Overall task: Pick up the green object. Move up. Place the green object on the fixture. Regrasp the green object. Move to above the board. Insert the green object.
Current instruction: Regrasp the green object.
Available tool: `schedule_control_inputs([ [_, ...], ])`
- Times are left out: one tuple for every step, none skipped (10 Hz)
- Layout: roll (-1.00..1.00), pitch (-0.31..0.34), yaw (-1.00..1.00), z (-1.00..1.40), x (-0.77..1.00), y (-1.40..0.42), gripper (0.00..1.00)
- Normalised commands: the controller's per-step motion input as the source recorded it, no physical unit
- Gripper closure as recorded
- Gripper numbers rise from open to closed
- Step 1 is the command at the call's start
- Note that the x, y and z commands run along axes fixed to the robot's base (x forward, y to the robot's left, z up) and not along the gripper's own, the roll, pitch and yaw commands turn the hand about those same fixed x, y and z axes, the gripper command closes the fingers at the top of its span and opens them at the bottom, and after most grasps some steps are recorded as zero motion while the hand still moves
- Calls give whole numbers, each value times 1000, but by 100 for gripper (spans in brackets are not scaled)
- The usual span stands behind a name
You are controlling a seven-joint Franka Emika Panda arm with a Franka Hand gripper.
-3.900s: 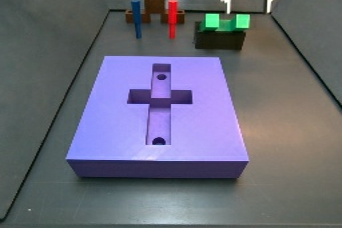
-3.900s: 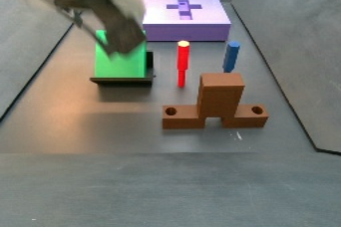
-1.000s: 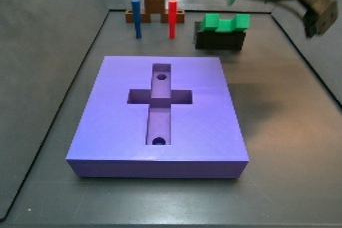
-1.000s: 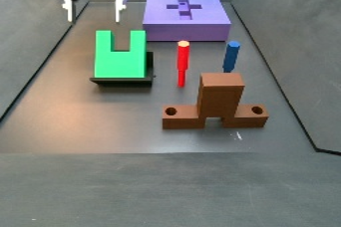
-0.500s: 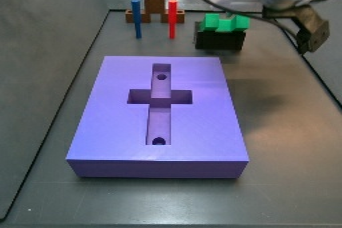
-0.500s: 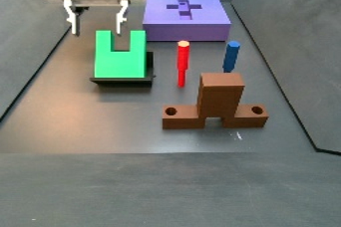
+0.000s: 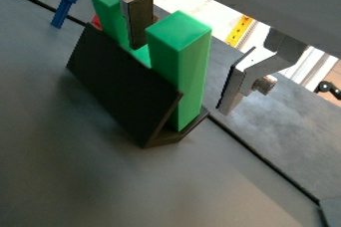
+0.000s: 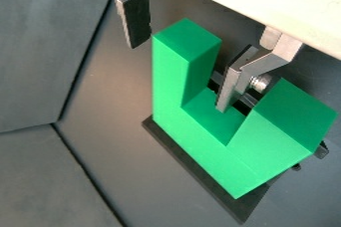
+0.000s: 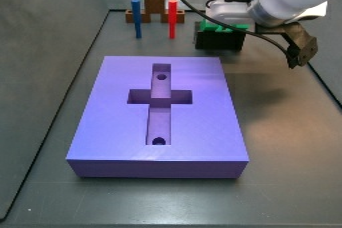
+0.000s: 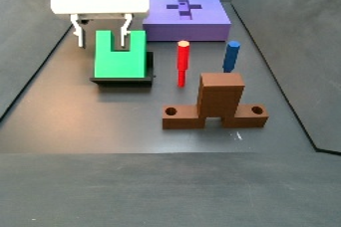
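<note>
My gripper takes hold of the green object by one of its prongs next, to insert it into the purple board's cross hole [image 9: 160, 98].
The green object [image 10: 120, 62], a U-shaped block, rests on the dark fixture [image 10: 123, 81] with its notch facing up. My gripper [image 10: 106, 36] has come down on it and stands open. In both wrist views it straddles one prong of the green object [image 8: 186, 67]: one finger sits in the notch, the other outside, with a gap at the pads. My gripper [image 7: 192, 47] is not clamping the green object [image 7: 180, 57]. In a side view the arm hides most of the green object [image 9: 211, 26] and part of the fixture [image 9: 218, 41].
The purple board [image 9: 160, 112] with its cross recess lies in the middle. A red peg [image 10: 182, 62], a blue peg [image 10: 230, 56] and an orange-brown block [image 10: 220, 102] stand beside the fixture. Dark walls edge the floor.
The gripper has swung round and come down from above and behind the fixture, so its open fingers now straddle one prong of the green object. The green object has not moved.
</note>
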Motion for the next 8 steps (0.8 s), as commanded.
schedule_control_inputs([
  [0,0,0,0,0,0,0],
  [0,0,0,0,0,0,100],
  [0,0,0,0,0,0,100],
  [0,0,0,0,0,0,100],
  [0,0,0,0,0,0,100],
  [0,0,0,0,0,0,100],
  [0,0,0,0,0,0,100],
  [0,0,0,0,0,0,100],
])
